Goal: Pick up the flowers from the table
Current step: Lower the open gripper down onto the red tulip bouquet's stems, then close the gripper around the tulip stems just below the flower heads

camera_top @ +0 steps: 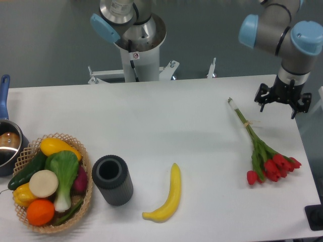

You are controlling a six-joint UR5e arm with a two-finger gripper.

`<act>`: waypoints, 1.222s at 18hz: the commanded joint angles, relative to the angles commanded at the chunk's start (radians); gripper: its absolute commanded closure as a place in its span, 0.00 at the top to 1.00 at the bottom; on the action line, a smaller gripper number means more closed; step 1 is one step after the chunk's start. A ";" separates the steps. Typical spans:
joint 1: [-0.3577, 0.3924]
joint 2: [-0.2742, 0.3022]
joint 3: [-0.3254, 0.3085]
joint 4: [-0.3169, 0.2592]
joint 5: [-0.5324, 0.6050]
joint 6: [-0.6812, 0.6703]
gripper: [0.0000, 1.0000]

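Note:
I should grab the green stems of the flowers [260, 149] with my gripper next. Then I can pick the flowers up off the table and keep their red heads free.
The flowers [260, 149], a bunch of red tulips on long green stems tied near the middle, lie on the white table [166, 121] at the right, heads toward the front right and stem ends toward the back. My gripper [282, 104] hangs above the table's right rear part, up and to the right of the stem ends, apart from them. Its dark fingers are spread, open, with nothing between them.
A yellow banana [167, 195] lies front centre. A dark grey ribbed cylinder [112, 179] stands left of it. A wicker basket [87, 201] of toy vegetables sits front left, a pot [7, 146] at the left edge. A black block [315, 217] marks the front right corner.

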State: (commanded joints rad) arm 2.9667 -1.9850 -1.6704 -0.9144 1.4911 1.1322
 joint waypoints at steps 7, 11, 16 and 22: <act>-0.002 -0.041 -0.043 0.055 -0.097 -0.250 1.00; -0.023 -0.084 -0.032 0.107 -0.114 -0.350 1.00; -0.046 -0.133 -0.008 0.112 -0.111 -0.393 1.00; -0.051 -0.170 0.032 0.112 -0.112 -0.451 1.00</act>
State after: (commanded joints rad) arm 2.9161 -2.1552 -1.6383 -0.8023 1.3790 0.6811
